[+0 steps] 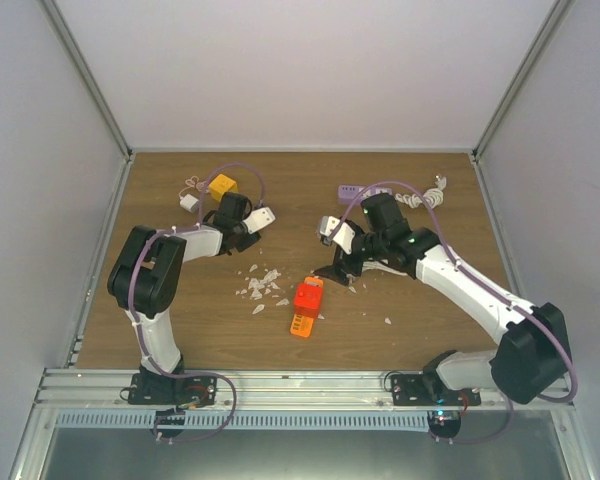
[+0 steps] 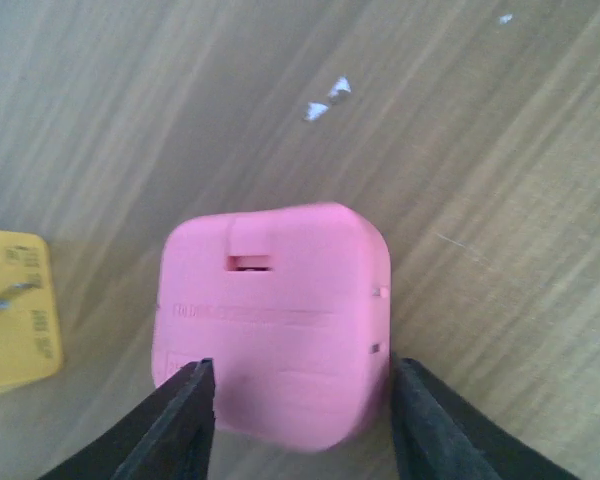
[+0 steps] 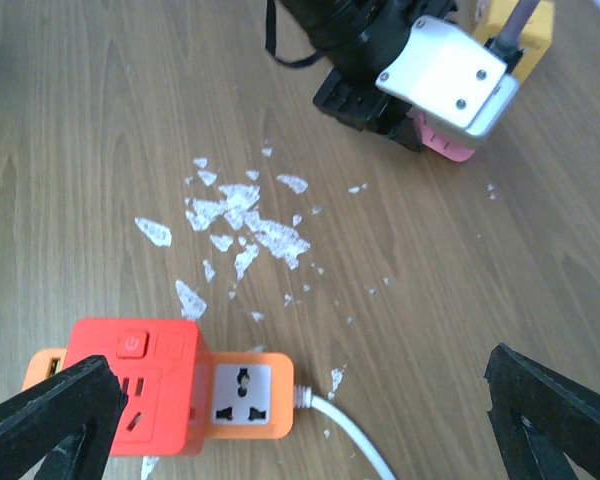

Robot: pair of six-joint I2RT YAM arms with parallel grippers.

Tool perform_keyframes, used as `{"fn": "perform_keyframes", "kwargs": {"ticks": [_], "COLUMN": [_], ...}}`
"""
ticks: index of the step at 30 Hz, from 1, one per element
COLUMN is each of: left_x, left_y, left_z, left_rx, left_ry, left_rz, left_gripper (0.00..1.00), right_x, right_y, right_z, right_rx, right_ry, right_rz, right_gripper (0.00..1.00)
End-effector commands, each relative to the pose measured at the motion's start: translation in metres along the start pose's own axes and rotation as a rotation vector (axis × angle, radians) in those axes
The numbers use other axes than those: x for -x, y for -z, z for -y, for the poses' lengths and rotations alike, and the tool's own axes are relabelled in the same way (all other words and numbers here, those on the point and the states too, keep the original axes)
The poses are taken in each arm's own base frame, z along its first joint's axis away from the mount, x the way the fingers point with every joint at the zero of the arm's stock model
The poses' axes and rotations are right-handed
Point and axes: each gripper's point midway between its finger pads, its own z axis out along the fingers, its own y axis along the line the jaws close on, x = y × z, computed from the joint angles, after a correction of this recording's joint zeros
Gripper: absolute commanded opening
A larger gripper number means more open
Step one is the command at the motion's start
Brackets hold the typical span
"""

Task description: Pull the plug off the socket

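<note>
Next, my right gripper grabs the red cube adapter (image 1: 308, 298) (image 3: 135, 385) by its opposite sides to pull it off, leaving the orange strip's end free for my left gripper.
A pink plug (image 2: 275, 320) lies flat on the wooden table. My left gripper (image 2: 300, 370) straddles it, one black finger close on each side, the jaws slightly parted and not pressing it. The same pink plug (image 3: 445, 143) peeks out under the left arm's white camera mount in the right wrist view. The orange socket strip (image 3: 245, 395) lies mid-table with a red cube adapter (image 3: 135, 385) seated on it and one white outlet bare. My right gripper (image 3: 300, 420) hovers over the strip, wide open and holding nothing. From above I see the left gripper (image 1: 248, 230), the right gripper (image 1: 338, 270) and the strip (image 1: 302, 322).
A yellow block (image 1: 223, 185) and a small white plug (image 1: 189, 202) lie behind the left gripper. A purple strip (image 1: 352, 190) with a coiled white cable (image 1: 420, 197) sits at the back right. White flakes (image 1: 260, 285) litter the middle. A white cable (image 3: 355, 435) leaves the orange strip.
</note>
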Motion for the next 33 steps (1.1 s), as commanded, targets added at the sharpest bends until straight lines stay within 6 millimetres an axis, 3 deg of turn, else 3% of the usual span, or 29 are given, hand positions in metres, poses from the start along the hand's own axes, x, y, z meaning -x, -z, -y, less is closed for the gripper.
{"fn": "perform_keyframes", "kwargs": {"ticks": [1, 7, 13, 19, 33], "left_x": [0.005, 0.017, 0.033, 0.041, 0.042], "left_y": [0.007, 0.026, 0.07, 0.109, 0.162], "left_z": [0.021, 0.03, 0.031, 0.04, 0.072], "left_rx": [-0.11, -0.219, -0.382, -0.469, -0.569], "left_ry": [0.035, 0.094, 0.204, 0.208, 0.118], "left_rz": [0.025, 0.075, 0.221, 0.346, 0.505], "left_gripper": [0.55, 0.7, 0.76, 0.76, 0.71], "right_x": [-0.016, -0.026, -0.038, -0.05, -0.076], "right_y": [-0.012, -0.033, -0.047, -0.06, -0.078], "right_z": [-0.016, -0.04, -0.063, -0.074, -0.08], "right_rx": [0.042, 0.103, 0.166, 0.199, 0.222], "right_ry": [0.053, 0.087, 0.117, 0.118, 0.07], "right_rz": [-0.066, -0.124, -0.166, -0.213, -0.29], "right_gripper": [1.0, 1.0, 1.0, 1.0, 0.95]}}
